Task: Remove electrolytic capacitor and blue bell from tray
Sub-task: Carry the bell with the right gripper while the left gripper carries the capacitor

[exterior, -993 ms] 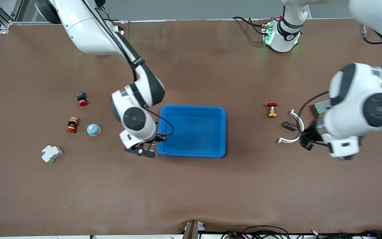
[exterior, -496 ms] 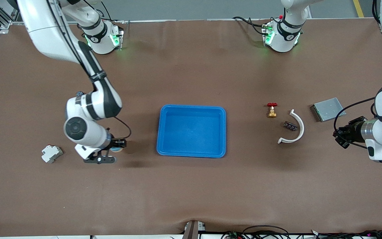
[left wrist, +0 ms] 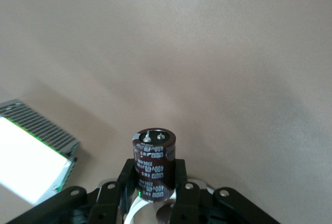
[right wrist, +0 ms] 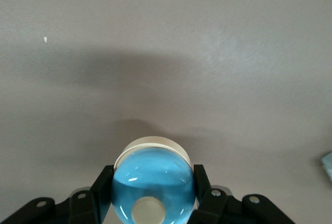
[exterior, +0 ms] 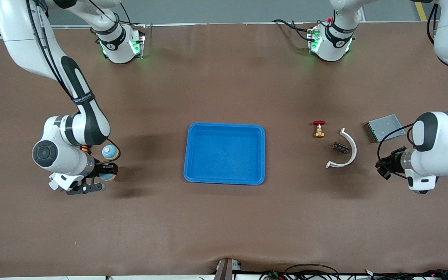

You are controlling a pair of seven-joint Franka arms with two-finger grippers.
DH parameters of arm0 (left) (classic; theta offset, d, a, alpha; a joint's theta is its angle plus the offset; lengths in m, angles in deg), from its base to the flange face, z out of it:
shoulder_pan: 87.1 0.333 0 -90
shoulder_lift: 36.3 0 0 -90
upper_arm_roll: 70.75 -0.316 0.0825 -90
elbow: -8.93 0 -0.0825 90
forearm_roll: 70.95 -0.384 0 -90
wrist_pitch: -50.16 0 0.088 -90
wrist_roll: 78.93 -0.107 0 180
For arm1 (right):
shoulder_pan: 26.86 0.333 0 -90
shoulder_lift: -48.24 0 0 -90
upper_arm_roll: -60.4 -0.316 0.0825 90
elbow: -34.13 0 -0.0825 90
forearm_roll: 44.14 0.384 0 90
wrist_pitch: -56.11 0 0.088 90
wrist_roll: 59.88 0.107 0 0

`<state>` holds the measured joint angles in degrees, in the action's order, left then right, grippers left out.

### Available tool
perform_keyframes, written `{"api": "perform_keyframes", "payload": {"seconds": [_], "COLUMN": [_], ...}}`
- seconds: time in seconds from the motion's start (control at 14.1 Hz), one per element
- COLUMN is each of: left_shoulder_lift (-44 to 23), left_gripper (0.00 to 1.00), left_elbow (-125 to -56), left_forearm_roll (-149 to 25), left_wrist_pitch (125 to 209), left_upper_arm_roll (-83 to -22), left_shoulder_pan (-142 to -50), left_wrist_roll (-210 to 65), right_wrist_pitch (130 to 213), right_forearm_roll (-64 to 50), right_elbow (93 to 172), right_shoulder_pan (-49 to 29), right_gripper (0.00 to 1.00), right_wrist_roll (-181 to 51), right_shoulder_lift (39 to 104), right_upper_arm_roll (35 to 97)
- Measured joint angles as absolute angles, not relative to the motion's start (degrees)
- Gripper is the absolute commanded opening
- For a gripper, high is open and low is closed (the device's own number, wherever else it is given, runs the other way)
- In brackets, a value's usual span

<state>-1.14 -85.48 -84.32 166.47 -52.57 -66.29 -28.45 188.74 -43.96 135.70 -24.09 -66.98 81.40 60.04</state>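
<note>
The blue bell's cream base still hangs above the shadowed table, so for now my right gripper should keep holding the blue bell and lower it about 5 cm first, then let go.
My right gripper (exterior: 106, 172) is shut on a blue dome bell (right wrist: 153, 182) with a pale button on top. It holds the bell low over the table at the right arm's end. A second blue bell (exterior: 109, 151) stands on the table beside it. My left gripper (exterior: 385, 168) is shut on a dark brown cylindrical capacitor (left wrist: 154, 159) with white print. It holds the capacitor low over bare table at the left arm's end, beside a grey metal box (exterior: 385, 127). The blue tray (exterior: 224, 126) lies empty at the table's middle.
A red-handled brass valve (exterior: 319, 129), a white curved piece (exterior: 353, 146) and a small black part (exterior: 340, 147) lie between the tray and my left gripper. The grey box also shows in the left wrist view (left wrist: 36, 136). An orange-and-red part (exterior: 85, 147) peeks out under the right arm.
My right gripper has swung from the tray's edge to the right arm's end of the table. My left gripper has drawn away from the white curved piece.
</note>
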Motion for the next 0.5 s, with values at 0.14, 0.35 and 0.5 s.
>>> {"api": "perform_keyframes", "payload": {"seconds": [0.14, 0.35, 0.5], "left_shoulder_lift": [0.59, 2.85, 3.67], "left_gripper": [0.0, 0.0, 0.0], "left_elbow": [-85.68, -85.69, -85.68], "left_forearm_roll": [-84.34, -84.34, -84.34], "left_wrist_pitch": [168.78, 170.63, 170.86], "left_upper_arm_roll": [-52.57, -52.46, -52.37], "left_shoulder_pan": [-66.15, -66.24, -66.42], "left_wrist_roll": [-28.45, -28.45, -28.45], "right_wrist_pitch": [190.36, 192.2, 193.13], "right_forearm_roll": [-43.95, -43.93, -43.06], "right_elbow": [136.28, 137.05, 137.34], "right_shoulder_pan": [-25.56, -26.66, -26.66], "right_gripper": [0.0, 0.0, 0.0], "right_wrist_roll": [-69.86, -71.37, -71.55], "right_shoulder_lift": [81.49, 81.98, 82.54], "right_upper_arm_roll": [60.04, 60.03, 59.81]}}
